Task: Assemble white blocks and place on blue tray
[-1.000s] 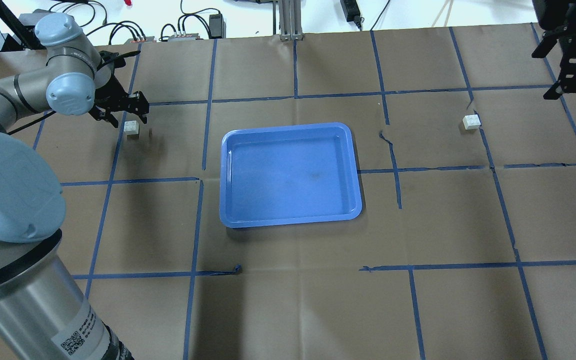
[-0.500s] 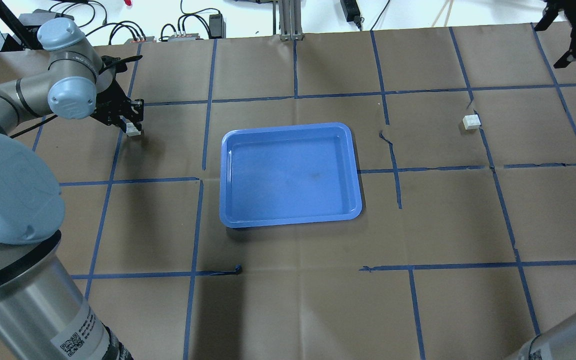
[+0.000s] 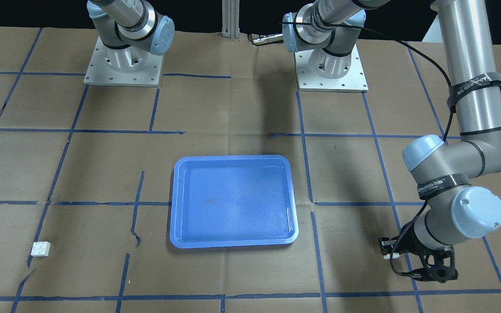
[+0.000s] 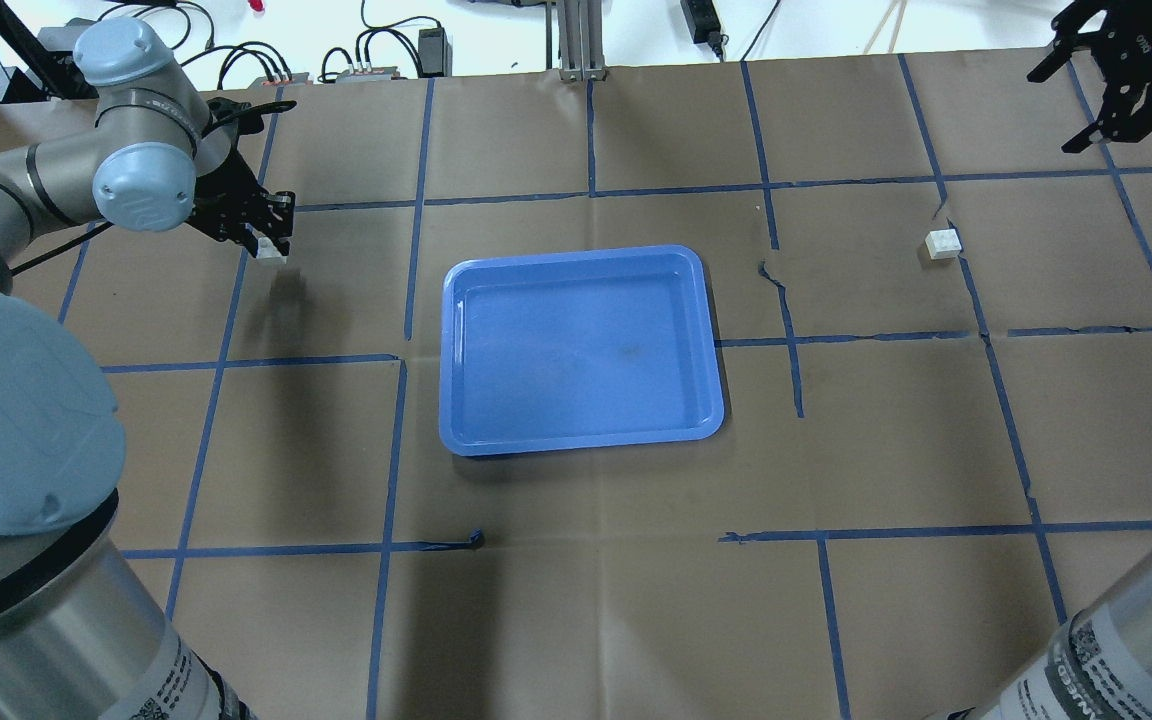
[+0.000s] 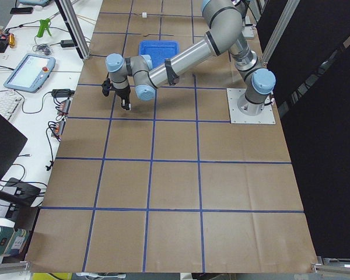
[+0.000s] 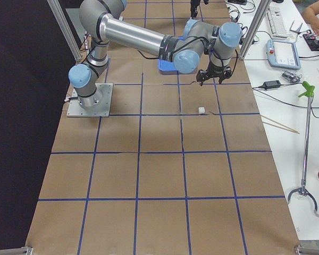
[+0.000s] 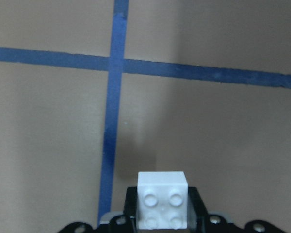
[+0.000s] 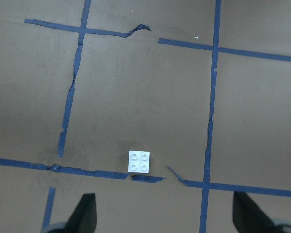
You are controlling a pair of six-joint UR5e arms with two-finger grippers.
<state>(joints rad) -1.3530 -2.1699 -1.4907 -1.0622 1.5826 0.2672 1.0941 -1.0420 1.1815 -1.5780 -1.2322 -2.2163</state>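
My right gripper will next grab the block's smooth sides, so the white block's studded top (image 8: 139,161) stays free for assembly on the blue tray.
My left gripper (image 4: 269,243) is shut on one white block (image 7: 163,206), studs toward the wrist camera, and holds it a little above the brown paper, left of the blue tray (image 4: 576,256). The held block also shows in the front view (image 3: 390,256). The other white block (image 4: 942,243) lies on the paper right of the tray, by a blue tape crossing; it also shows in the right wrist view (image 8: 139,161). My right gripper (image 4: 1058,110) is open and empty, high above the far right corner, beyond that block. The tray (image 3: 233,159) has nothing in it.
Brown paper with a blue tape grid covers the table. Both arm bases (image 3: 122,65) stand at the robot's side. Cables and a power supply (image 4: 433,50) lie past the far edge. The tape near the right block is torn and lifted (image 8: 136,30).
My left gripper came down on the left white block, shut on it and rose slightly. My right gripper moved left and a little toward the far edge, and turned.
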